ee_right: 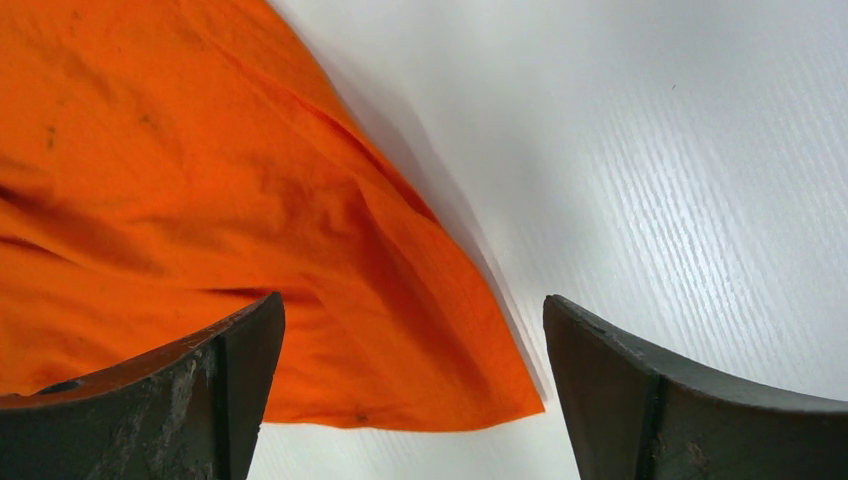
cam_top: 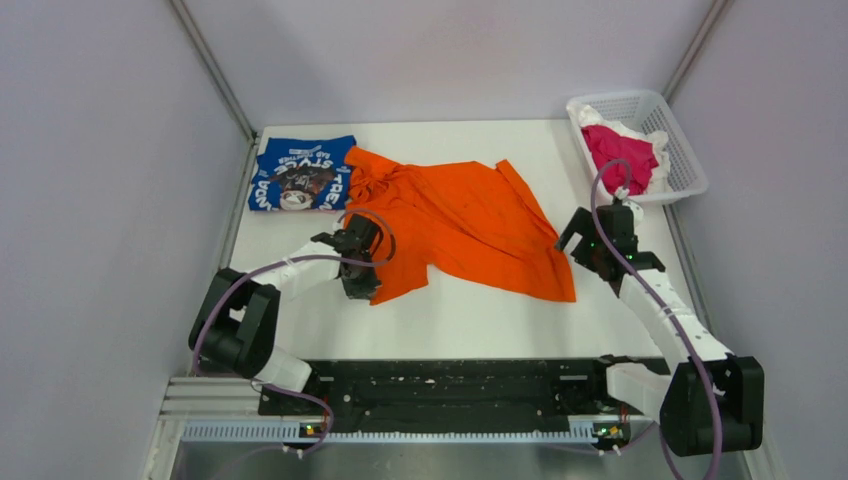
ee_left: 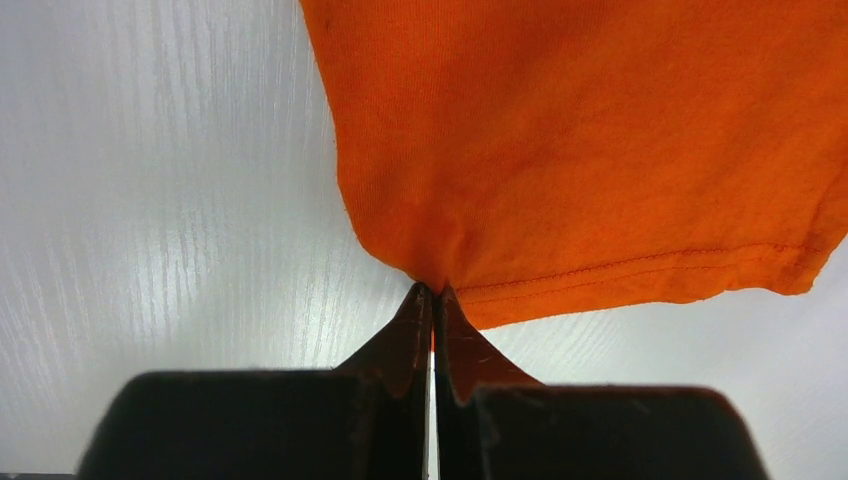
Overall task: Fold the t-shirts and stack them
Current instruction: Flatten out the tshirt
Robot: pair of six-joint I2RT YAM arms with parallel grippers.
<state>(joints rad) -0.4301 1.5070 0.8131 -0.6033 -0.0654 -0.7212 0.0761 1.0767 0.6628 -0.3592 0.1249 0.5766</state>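
The orange t-shirt [cam_top: 470, 220] will spread flat for folding if my right gripper next grabs its free near corner, opposite my left gripper's hem corner, as it should.
The orange t-shirt [cam_top: 470, 220] lies crumpled and spread across the middle of the white table. The blue t-shirt [cam_top: 302, 174] with white lettering lies folded at the back left, touching the orange one. My left gripper [cam_top: 360, 277] is shut on the orange shirt's near left hem corner [ee_left: 440, 270]. My right gripper [cam_top: 590, 240] is open and empty, just right of the shirt's near right corner; that corner [ee_right: 470, 390] shows between its fingers, low in the right wrist view.
A white mesh basket [cam_top: 680, 150] with a pink cloth [cam_top: 620, 152] stands at the back right, close behind my right arm. Grey walls close in the table on both sides.
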